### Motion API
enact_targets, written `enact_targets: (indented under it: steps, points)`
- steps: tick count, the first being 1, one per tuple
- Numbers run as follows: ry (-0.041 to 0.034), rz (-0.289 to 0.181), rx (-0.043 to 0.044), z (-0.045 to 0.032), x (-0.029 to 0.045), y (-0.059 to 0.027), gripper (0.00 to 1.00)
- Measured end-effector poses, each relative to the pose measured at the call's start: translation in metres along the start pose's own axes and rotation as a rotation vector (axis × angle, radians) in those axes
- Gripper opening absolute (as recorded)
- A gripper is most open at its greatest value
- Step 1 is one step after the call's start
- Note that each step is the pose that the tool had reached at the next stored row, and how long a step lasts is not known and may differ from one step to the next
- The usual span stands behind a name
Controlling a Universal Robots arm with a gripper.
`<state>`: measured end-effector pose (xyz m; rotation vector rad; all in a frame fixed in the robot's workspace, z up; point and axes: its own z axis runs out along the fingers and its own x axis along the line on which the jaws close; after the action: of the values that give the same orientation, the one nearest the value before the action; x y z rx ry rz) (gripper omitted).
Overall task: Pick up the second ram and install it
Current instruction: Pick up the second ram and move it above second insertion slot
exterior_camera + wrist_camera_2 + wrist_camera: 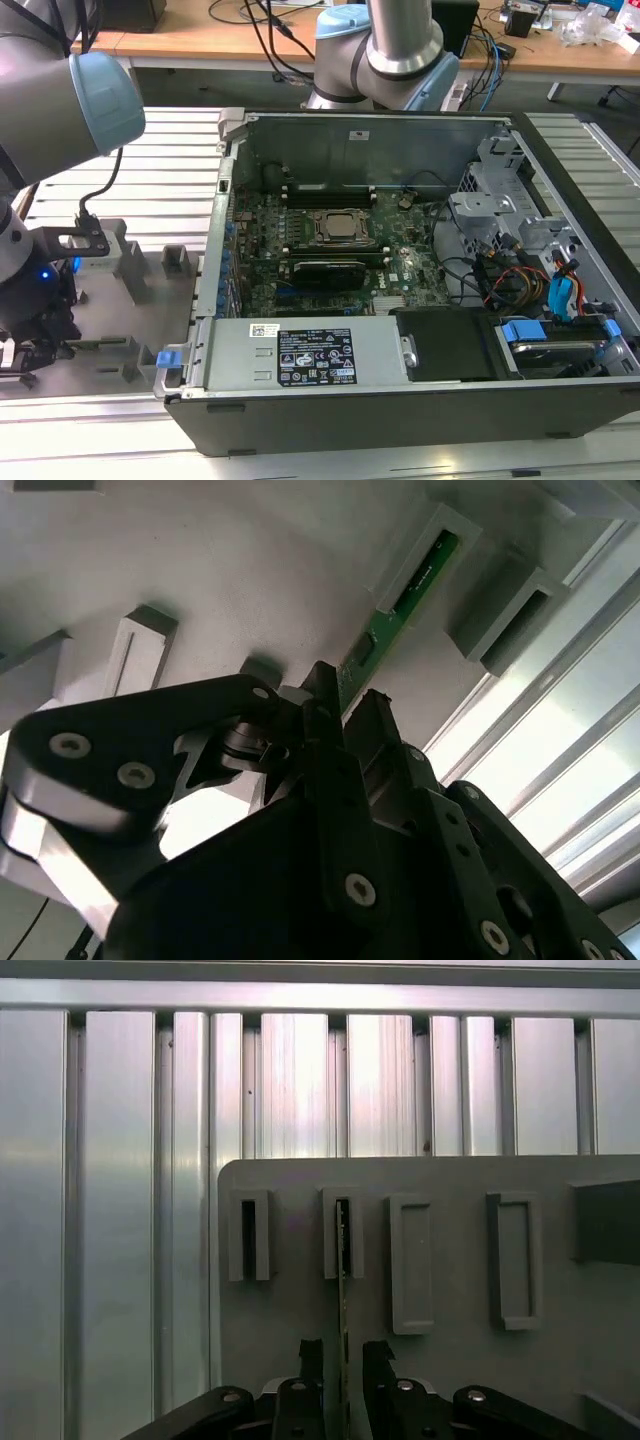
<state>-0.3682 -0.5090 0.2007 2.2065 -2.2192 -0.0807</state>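
Observation:
I should install the second ram in the motherboard, so my gripper should next grab the ram by its long edge (343, 1380) before I do that.
The second ram (344, 1295) is a thin green board standing on edge in a grey fixture block (342, 1232) on the grey plate. The second wrist view shows its green face with dark chips (402, 602). My gripper (343, 1357) straddles the middle of the stick, one dark finger on each side, and a gap shows between each finger and the board. It is open, and its tips (345, 708) are level with the stick's upper edge. In the exterior view the gripper (25, 362) hangs low over the fixture plate at that view's left.
The open computer case (215, 250) lies on that view's right of the plate, with the motherboard (330, 240) and black memory slots (328, 190) inside. More grey fixture blocks (248, 1235) (411, 1263) (515, 1260) stand beside the stick. Ribbed aluminium table (120, 1210) surrounds the plate.

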Motion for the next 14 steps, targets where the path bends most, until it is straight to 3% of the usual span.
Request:
enact_targets:
  steps: [4,8,14]
  points:
    - [-0.0001,0.0,0.0001,0.0001,0.0,0.0,0.29]
    - [-0.0002,0.0,0.0001,0.0001,0.0,0.0,0.14]
    - [-0.0004,0.0,0.0001,0.0001,0.0,0.0,0.14]
